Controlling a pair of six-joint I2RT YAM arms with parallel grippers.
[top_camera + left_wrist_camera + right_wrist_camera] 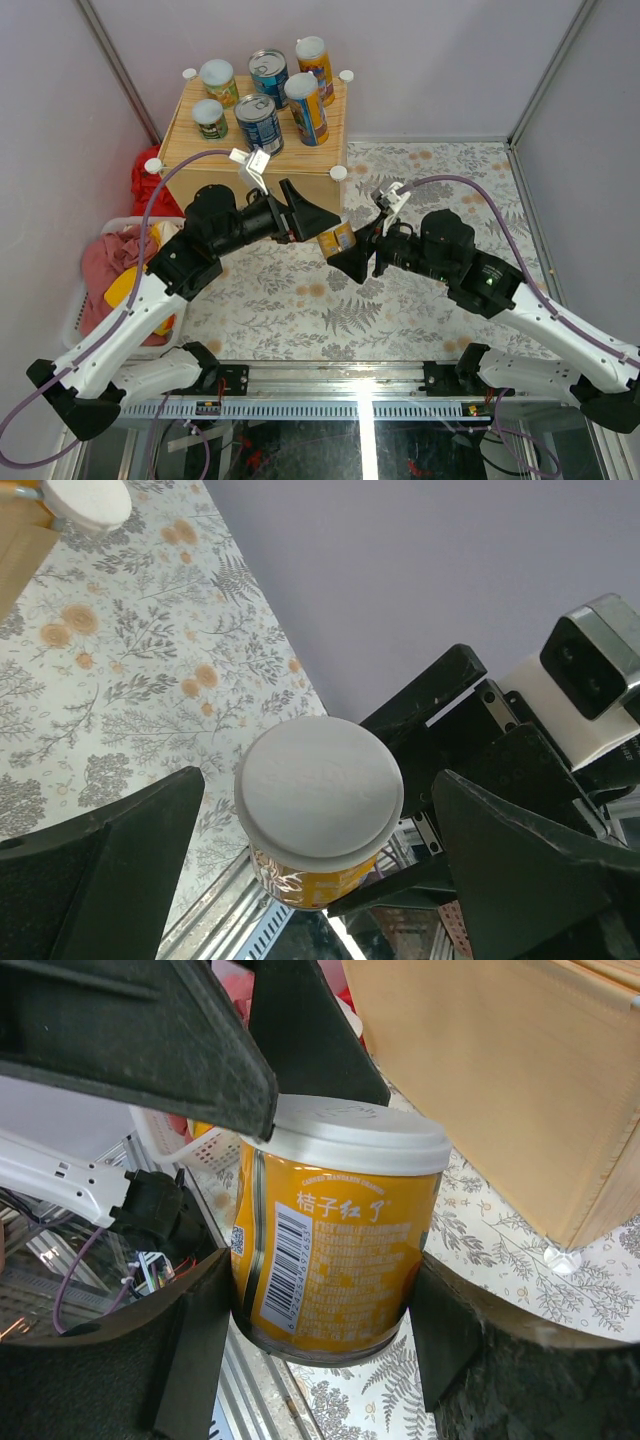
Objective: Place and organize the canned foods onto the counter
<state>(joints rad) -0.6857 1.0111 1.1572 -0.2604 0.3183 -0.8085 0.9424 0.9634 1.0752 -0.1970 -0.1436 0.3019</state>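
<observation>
I will grip the orange can by its white lid end [326, 244] [319, 792] with my left gripper next, so its base stays free to stand on the counter.
An orange mandarin can with a white lid [338, 240] hangs in the air over the floral mat, in front of the counter [185, 140]. My right gripper [347, 252] is shut on its body; in the right wrist view the fingers [190, 1350] press both sides of the can [330, 1250]. My left gripper [322, 228] is open around the lid end. In the left wrist view the lid [318, 785] sits between the spread fingers [110, 865] with gaps on both sides. Several cans [258, 122] stand upright on the counter's plank top.
A white basket [75, 310] of clothes sits at the left beside the counter, also in the right wrist view [185, 1145]. A red item [148, 180] lies behind it. The floral mat [300, 300] covers the table. Walls enclose three sides; a metal rail [330, 385] runs along the front.
</observation>
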